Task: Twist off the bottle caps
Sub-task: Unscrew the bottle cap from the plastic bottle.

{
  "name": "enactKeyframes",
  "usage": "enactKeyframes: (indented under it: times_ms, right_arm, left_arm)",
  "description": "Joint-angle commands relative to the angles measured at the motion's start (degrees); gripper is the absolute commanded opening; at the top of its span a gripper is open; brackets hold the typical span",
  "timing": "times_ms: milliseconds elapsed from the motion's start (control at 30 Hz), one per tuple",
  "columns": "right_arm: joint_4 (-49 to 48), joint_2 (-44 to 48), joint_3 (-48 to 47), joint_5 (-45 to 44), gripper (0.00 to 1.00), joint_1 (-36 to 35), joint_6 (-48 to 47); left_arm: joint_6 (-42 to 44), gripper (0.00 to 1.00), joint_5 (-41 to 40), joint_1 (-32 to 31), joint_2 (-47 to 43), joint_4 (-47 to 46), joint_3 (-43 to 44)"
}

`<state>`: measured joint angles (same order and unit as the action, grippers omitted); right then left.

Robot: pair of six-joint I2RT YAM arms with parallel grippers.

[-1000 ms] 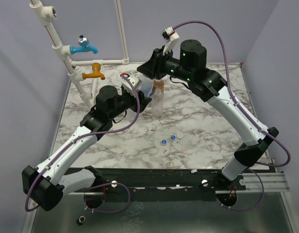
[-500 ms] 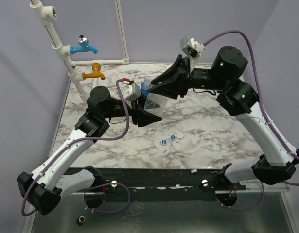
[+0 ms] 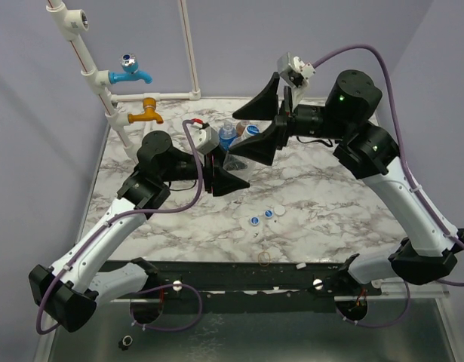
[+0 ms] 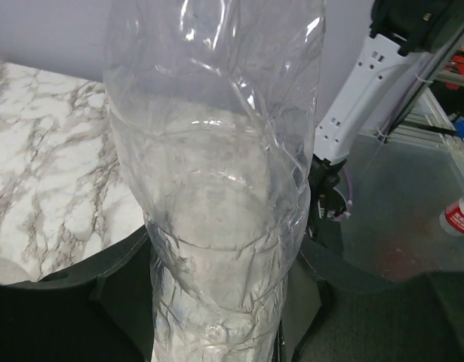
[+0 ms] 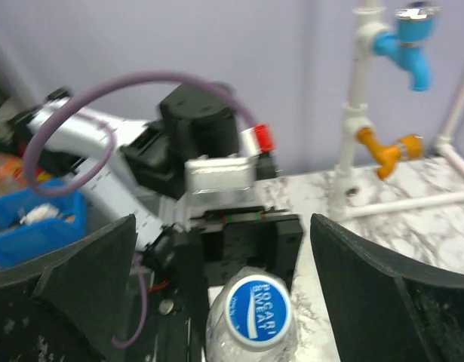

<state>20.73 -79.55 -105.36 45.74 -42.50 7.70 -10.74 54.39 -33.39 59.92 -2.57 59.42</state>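
The robot's right gripper faces the blue-and-white bottle cap [image 3: 250,130] [image 5: 255,314] end-on. To unscrew the cap from the bottle, it should next grab the cap by its opposite sides.
My left gripper [image 3: 224,179] is shut on a crumpled clear bottle [image 4: 216,188] and holds it off the table, tilted toward the right arm. In the left wrist view the bottle fills the space between the fingers [image 4: 88,271]. A blue-and-white bottle cap [image 5: 255,314] sits on the bottle's neck, facing the right wrist camera; from above the cap [image 3: 250,130] shows between the right jaws. My right gripper [image 5: 232,302] is open, one wide finger on each side of the cap, touching nothing. Three loose bottle caps [image 3: 268,214] lie on the marble.
A blue-labelled bottle [image 3: 227,137] stands just behind the held one. A blue tap [image 3: 130,72] and an orange tap [image 3: 147,113] hang on white pipe at the back left. A thin yellowish ring [image 3: 265,257] lies near the table's front edge.
A second ago the right gripper was shut, farther left at the back. It has since swung right and opened wide around the cap. The left arm lifted and tilted the clear bottle.
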Motion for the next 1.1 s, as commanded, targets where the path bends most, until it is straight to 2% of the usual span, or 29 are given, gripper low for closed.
enactKeyframes:
  times_ms: [0,133,267,433,567,733,933,1000,1067]
  right_arm:
    - [-0.5,-2.3,-3.2,-21.5,1.0,-0.2,6.3]
    - [1.7,-4.0,-5.1,-28.6,1.0,-0.2,9.9]
    - [5.7,-6.0,-7.0,-35.2,1.0,-0.2,10.3]
    - [8.9,-10.1,-10.7,-36.6,1.0,-0.3,10.8]
    - [7.0,-11.4,-9.8,-36.8,0.98,-0.2,11.5]
    - [3.9,-11.5,-8.3,-35.8,0.74,-0.3,12.4]
    - [1.8,-10.8,-6.8,-35.0,0.35,-0.3,12.9]
    - [2.1,-10.6,-7.0,-34.5,0.27,-0.3,12.7]
    - [2.1,-10.2,-7.1,-34.0,0.24,-0.2,11.8]
  left_arm:
    - [3.5,0.0,-12.8,0.4,0.1,1.7,-0.8]
    - [7.8,0.0,-27.8,0.4,0.4,2.3,-1.4]
    - [10.3,0.0,-39.1,0.4,0.6,2.5,-1.6]
    - [10.5,0.0,-41.3,0.3,0.6,2.4,-1.9]
    - [10.4,0.0,-41.6,0.3,0.6,2.2,-2.1]
    - [10.3,0.0,-41.5,0.4,0.5,2.2,-2.2]
    - [10.1,0.0,-41.4,0.3,0.3,2.0,-2.6]
    - [9.8,0.0,-41.0,0.4,0.2,1.8,-2.6]
    - [9.2,0.0,-39.6,0.3,0.0,1.7,-2.5]
